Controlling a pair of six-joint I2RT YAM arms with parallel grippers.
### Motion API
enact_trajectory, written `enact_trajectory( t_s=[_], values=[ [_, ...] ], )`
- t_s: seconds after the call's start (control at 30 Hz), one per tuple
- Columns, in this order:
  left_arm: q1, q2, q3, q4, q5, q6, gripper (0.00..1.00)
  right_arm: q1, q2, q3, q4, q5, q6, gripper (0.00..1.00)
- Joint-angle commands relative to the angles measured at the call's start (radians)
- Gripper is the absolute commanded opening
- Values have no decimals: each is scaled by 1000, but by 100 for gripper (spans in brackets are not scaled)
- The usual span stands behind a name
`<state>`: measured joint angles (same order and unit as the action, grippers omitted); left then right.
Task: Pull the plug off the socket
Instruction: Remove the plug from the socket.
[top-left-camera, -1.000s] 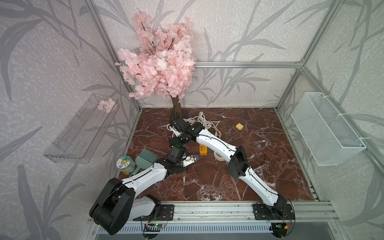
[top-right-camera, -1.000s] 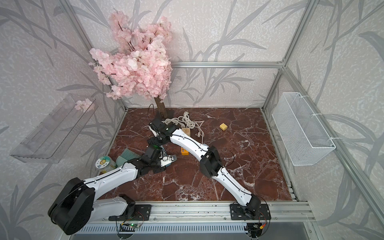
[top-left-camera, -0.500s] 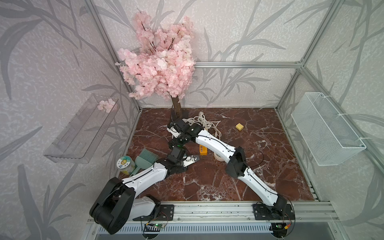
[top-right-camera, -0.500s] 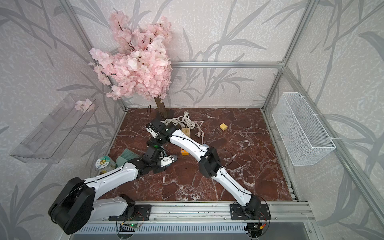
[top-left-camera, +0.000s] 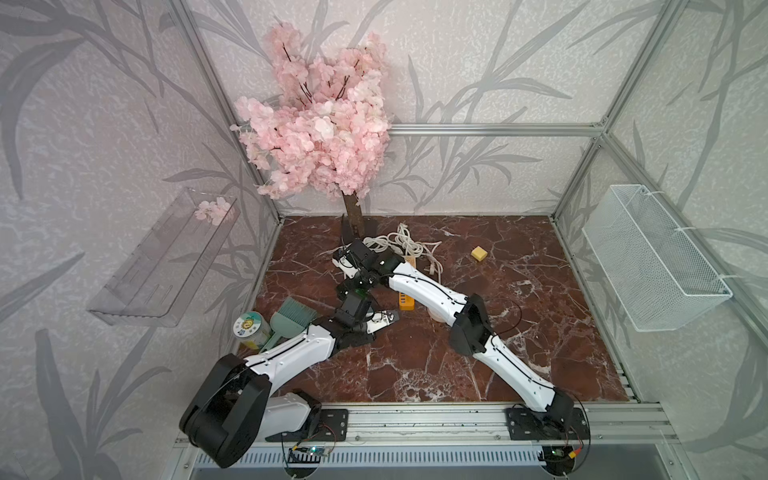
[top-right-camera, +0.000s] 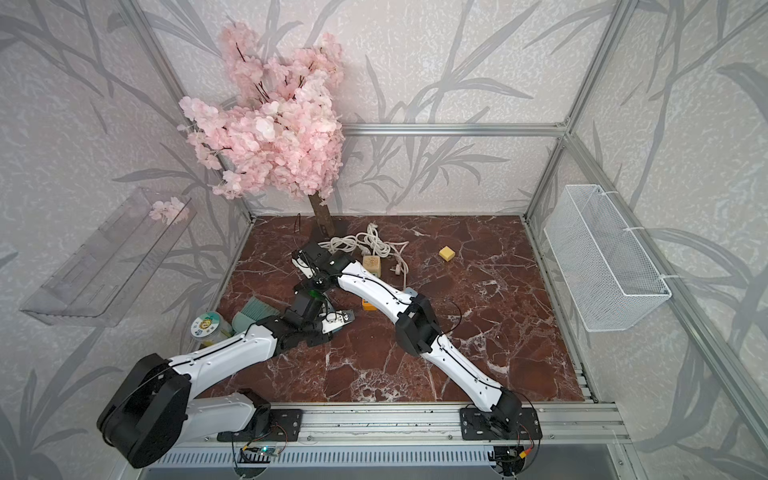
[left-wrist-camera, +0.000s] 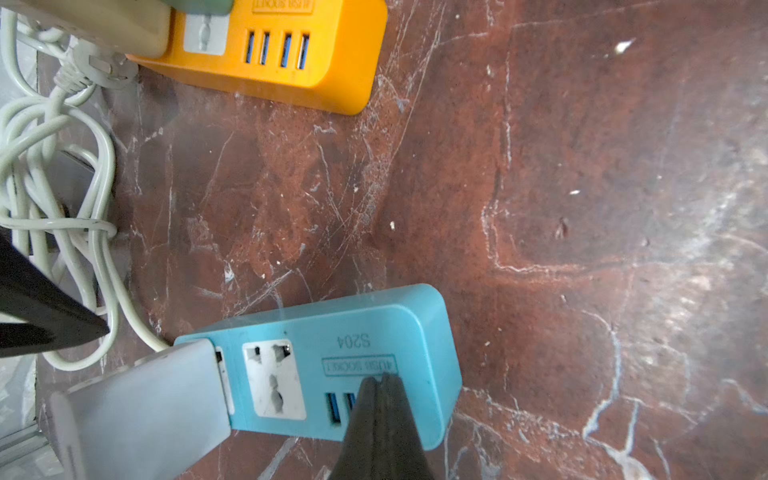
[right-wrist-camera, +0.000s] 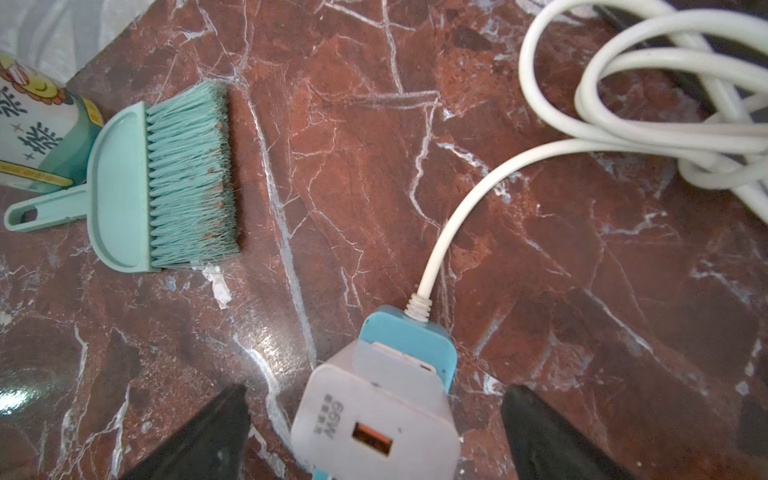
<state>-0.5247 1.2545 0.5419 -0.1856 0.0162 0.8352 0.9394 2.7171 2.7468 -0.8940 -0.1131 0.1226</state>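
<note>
My right gripper grabs the white charger plug (left-wrist-camera: 141, 399) by its opposite sides next, to pull it straight off the blue socket.
The blue socket strip (left-wrist-camera: 374, 328) lies on the marble floor with a white charger plug (left-wrist-camera: 141, 399) seated in its end. My left gripper (left-wrist-camera: 384, 378) is shut, and its joined tips rest on the strip's top face by the USB label. In the right wrist view the plug (right-wrist-camera: 374, 419) stands out of the blue socket (right-wrist-camera: 409, 336). My right gripper (right-wrist-camera: 374, 390) is open, with one black finger (right-wrist-camera: 208, 432) on each side of the plug, both clear of it. In both top views the arms' wrists cover the socket.
An orange power strip (left-wrist-camera: 270, 54) lies close beyond the blue one, also in a top view (top-left-camera: 406, 301). The socket's white cable (right-wrist-camera: 457, 208) runs to a coil (top-left-camera: 399, 245) by the blossom tree's trunk (top-left-camera: 353, 216). A teal brush (top-left-camera: 293, 311) and a tin (top-left-camera: 248, 328) sit at the left.
The right arm's wrist has shifted slightly toward the front left over the plug. The left arm has stayed where it was, shut.
</note>
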Motion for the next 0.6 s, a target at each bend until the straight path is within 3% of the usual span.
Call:
enact_trajectory(
  t_s=[0.0, 0.57],
  values=[
    [-7, 31, -7, -58, 2, 4, 0, -4, 28, 19, 25, 29, 2, 96],
    [-7, 34, -10, -54, 4, 2, 0, -4, 46, 13, 41, 69, 1, 85]
  ],
)
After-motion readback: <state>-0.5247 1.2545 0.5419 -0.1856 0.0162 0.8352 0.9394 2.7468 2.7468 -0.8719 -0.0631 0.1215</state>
